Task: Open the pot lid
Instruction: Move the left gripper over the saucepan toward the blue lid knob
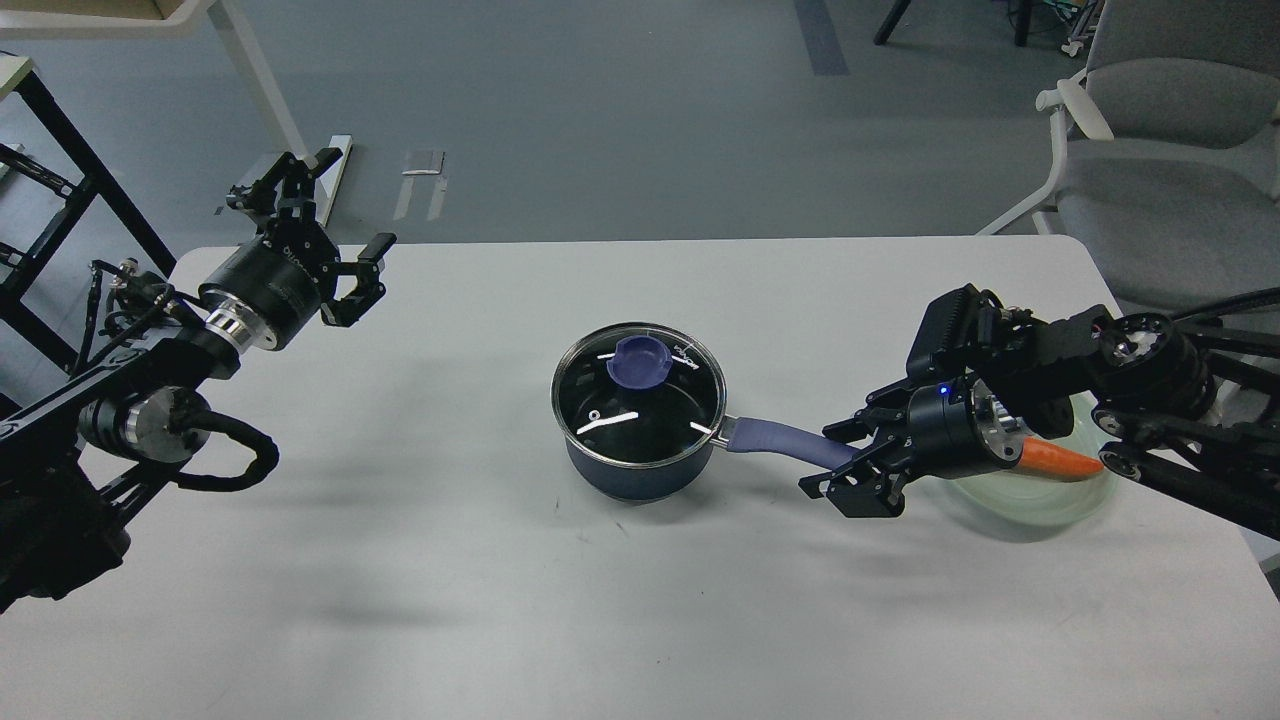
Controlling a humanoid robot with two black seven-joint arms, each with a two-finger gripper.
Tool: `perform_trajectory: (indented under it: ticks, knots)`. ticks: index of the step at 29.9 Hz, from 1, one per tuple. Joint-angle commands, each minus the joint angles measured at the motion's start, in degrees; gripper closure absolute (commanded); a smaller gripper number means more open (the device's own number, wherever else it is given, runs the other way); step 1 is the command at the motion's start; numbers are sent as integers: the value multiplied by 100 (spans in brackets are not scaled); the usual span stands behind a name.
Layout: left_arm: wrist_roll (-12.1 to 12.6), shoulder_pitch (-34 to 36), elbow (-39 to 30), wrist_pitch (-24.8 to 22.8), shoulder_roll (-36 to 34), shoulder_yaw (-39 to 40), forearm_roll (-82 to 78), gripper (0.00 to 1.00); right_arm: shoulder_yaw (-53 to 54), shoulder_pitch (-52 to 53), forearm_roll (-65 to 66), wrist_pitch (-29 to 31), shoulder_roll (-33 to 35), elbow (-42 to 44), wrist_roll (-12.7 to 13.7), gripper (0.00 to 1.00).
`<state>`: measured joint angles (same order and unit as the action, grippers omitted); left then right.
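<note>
My right gripper grabs its purple handle's tip [836, 451] next, to steady the pot [640, 465] while the pot's lid comes off.
A dark blue pot [640, 465] stands in the middle of the white table, covered by a glass lid [640, 395] with a purple knob [640, 362]. Its purple handle [785, 440] points right. My right gripper [845, 460] is open, its fingers on either side of the handle's end, close to it. My left gripper [330, 235] is open and empty, raised over the table's far left corner, well away from the pot.
A pale green plate [1040, 490] with an orange carrot [1065, 460] lies on the table behind my right wrist. A grey chair [1160, 130] stands at the back right. A black frame [50, 190] stands at the left.
</note>
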<state>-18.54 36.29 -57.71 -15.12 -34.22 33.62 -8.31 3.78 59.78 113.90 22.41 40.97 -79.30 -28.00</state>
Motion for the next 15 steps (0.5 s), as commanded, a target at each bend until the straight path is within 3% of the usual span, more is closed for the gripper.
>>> perform_trajectory:
  ticks: [1,15]
  knots:
    - [0,1,-39,0,-6,-4,-100,1,0,-10,0,0,-2,37,0,39]
    - [-9,18,-92,-26,20,-22,-1180,1,0,-37,0,0,-116,178,0,61]
